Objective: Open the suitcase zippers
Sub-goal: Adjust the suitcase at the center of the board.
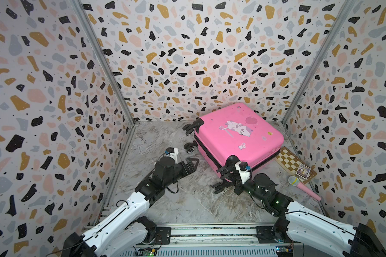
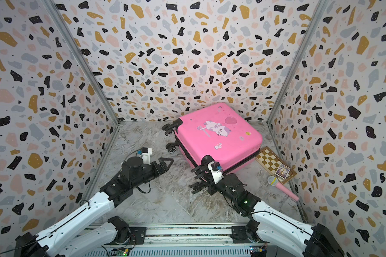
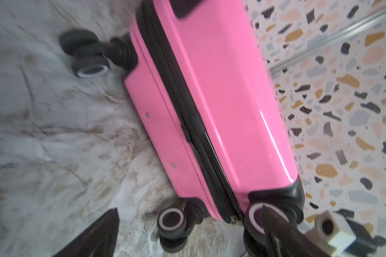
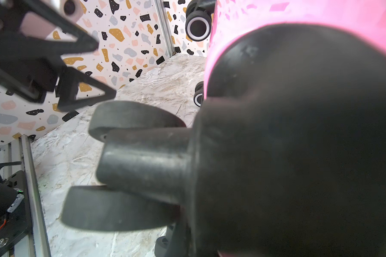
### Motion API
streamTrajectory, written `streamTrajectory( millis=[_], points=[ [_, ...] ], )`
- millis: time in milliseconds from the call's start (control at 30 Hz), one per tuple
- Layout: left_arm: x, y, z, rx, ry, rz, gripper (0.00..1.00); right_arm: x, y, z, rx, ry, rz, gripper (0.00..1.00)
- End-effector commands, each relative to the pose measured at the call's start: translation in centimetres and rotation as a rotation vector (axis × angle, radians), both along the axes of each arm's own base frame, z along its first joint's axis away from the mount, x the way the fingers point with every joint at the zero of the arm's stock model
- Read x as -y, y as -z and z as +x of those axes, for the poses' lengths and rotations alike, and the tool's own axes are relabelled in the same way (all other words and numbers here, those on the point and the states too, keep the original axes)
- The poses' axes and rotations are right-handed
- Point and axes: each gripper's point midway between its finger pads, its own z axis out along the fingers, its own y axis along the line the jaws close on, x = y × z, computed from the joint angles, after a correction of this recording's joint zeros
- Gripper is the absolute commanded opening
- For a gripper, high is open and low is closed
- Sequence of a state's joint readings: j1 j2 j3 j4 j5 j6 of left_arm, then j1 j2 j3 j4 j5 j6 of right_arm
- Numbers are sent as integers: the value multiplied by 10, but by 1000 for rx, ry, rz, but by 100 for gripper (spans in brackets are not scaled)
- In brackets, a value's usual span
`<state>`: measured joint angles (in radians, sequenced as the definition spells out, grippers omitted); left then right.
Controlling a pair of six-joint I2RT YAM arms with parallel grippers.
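Observation:
The far wheel-end caster is the part my left gripper should grab next, to turn the suitcase (image 1: 236,135) so that the zippers can be opened.
The pink suitcase (image 1: 236,135) lies flat at the back right with its cat print facing up, and both shell halves are together. Its black zipper band (image 3: 187,106) runs between the halves, with a small metal pull (image 3: 233,219) at the wheel end. My left gripper (image 1: 193,164) hangs open over the floor to the left of the case, touching nothing. In the left wrist view its fingers (image 3: 103,235) frame the wheel end. My right gripper (image 1: 230,178) is tucked at the near corner between two wheel pairs (image 1: 224,170). A caster (image 4: 143,164) hides its jaws.
A wooden chessboard (image 1: 290,161) with a small card box (image 1: 303,171) lies to the right of the case. A pink toy microphone (image 1: 303,188) lies in front of it. Patterned walls close three sides. A metal rail (image 1: 210,233) runs along the front.

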<state>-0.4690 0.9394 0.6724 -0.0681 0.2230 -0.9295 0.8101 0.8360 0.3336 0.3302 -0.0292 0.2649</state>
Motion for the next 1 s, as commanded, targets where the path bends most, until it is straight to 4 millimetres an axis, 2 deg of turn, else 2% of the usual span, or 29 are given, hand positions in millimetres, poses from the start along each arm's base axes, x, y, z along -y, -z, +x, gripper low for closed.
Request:
streamTrajectory(
  millis=[0, 267, 367, 633, 833, 967],
  points=[
    [0, -27, 15, 25, 110, -48, 99, 4, 4, -1, -22, 10, -21, 0],
    [-13, -54, 109, 5, 80, -305, 99, 0, 0, 0, -17, -3, -18, 0],
    [-11, -55, 137, -4, 68, -317, 99, -2, -1, -1, -18, -11, -14, 0],
    [-5, -33, 191, -66, 36, -335, 99, -6, -3, -3, -29, -29, -10, 0],
    [1, -13, 220, -108, 22, -376, 100, -6, -5, -5, -30, -30, -3, 0],
    [8, -13, 237, -104, 32, -427, 93, -7, -5, -5, -32, -33, -6, 0]
  ],
)
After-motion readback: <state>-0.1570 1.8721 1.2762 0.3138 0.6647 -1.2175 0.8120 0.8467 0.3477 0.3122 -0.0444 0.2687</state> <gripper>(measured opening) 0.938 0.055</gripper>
